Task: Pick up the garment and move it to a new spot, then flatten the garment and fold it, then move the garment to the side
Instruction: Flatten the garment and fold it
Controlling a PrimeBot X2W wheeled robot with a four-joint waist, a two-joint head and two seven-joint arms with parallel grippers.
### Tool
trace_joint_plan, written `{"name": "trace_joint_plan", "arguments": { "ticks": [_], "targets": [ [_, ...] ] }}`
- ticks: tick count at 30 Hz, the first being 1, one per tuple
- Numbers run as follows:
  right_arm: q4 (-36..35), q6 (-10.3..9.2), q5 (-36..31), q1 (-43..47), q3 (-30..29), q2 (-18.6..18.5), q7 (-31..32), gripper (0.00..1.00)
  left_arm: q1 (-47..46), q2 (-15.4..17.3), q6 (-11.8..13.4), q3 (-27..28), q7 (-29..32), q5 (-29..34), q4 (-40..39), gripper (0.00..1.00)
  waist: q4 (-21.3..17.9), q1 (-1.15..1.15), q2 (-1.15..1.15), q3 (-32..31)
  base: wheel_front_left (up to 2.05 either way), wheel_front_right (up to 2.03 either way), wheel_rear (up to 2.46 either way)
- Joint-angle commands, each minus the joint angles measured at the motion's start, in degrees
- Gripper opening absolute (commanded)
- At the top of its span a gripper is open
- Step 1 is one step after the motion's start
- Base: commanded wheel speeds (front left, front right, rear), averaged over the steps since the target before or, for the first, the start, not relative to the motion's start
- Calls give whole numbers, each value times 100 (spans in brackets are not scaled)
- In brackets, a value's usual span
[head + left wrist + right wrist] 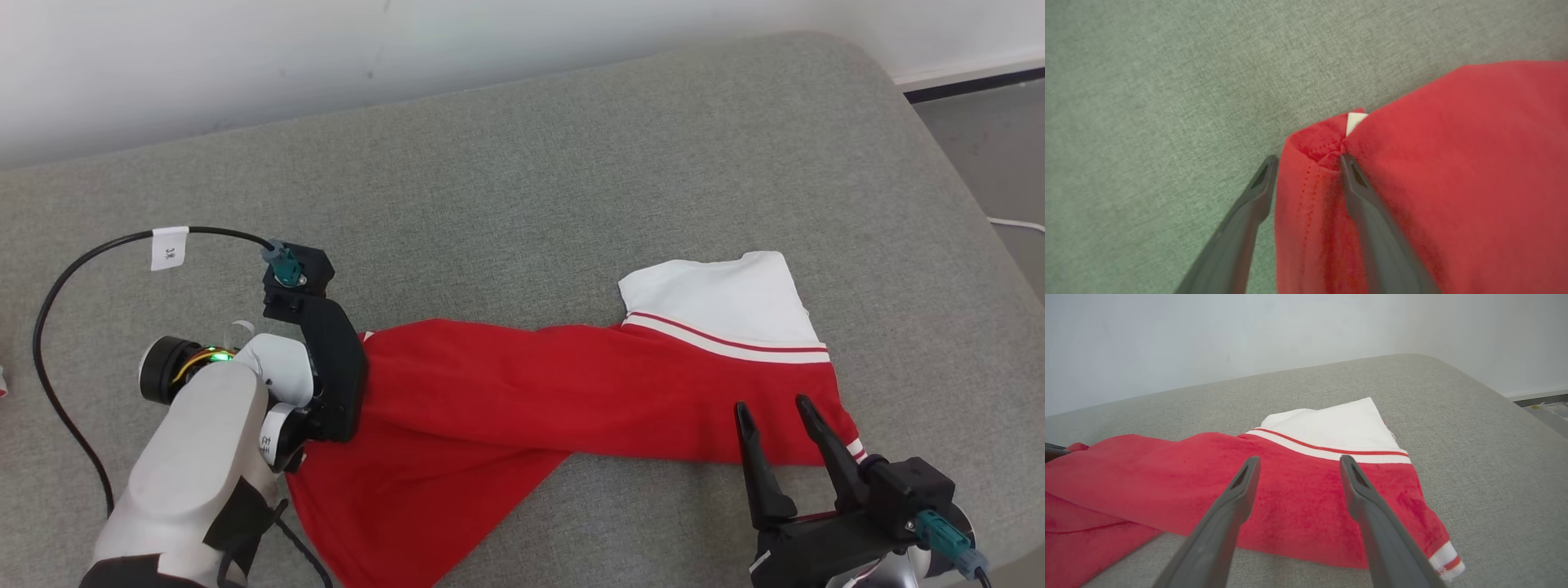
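Next, my left gripper needs to pick up the garment by its bunched red hem, which stands up as a fold while the plush body lies slack.
The garment is red plush with a white striped end, lying crumpled across the grey cushion. My left gripper points down at its left end, open, its fingers straddling a bunched red hem beside a small white label. One finger rests on the cushion and the other presses into the fabric. In the head view the left wrist's black mount hides those fingers. My right gripper hovers open over the garment's right end, just short of the white part, with nothing between its fingers.
The grey cushion reaches back to a white wall and curves off at the far right corner, with floor beyond. A black cable with a white tag loops over the cushion at the left.
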Motion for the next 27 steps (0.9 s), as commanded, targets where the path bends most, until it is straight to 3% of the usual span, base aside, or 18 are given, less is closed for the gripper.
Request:
{"name": "trace_joint_plan", "arguments": {
  "ticks": [1, 9, 14, 20, 27],
  "targets": [
    [22, 5, 37, -72, 14, 4, -35, 100, -15, 24, 0, -23, -124, 49, 9, 0, -4, 0, -1, 10, 0, 0, 0],
    [55, 4, 89, -82, -13, 3, -66, 100, -182, -51, 273, 201, -1146, 56, -120, 0, 55, 0, -1, 7, 0, 0, 0],
    [106, 5, 131, -98, -6, 3, -75, 100, -404, -251, 531, 567, -2621, -46, -276, 0, 146, 0, -1, -66, 0, 0, 0],
    [150, 5, 112, -72, -41, 3, -62, 100, -558, -469, 523, 921, -3861, -324, -276, 0, 285, 0, -1, -224, 0, 0, 0],
    [104, 4, 124, 136, -152, 3, -19, 100, 515, -708, 600, 1480, -4610, -995, -444, 0, 505, 0, -1, -461, 0, 0, 0]
  ]
}}
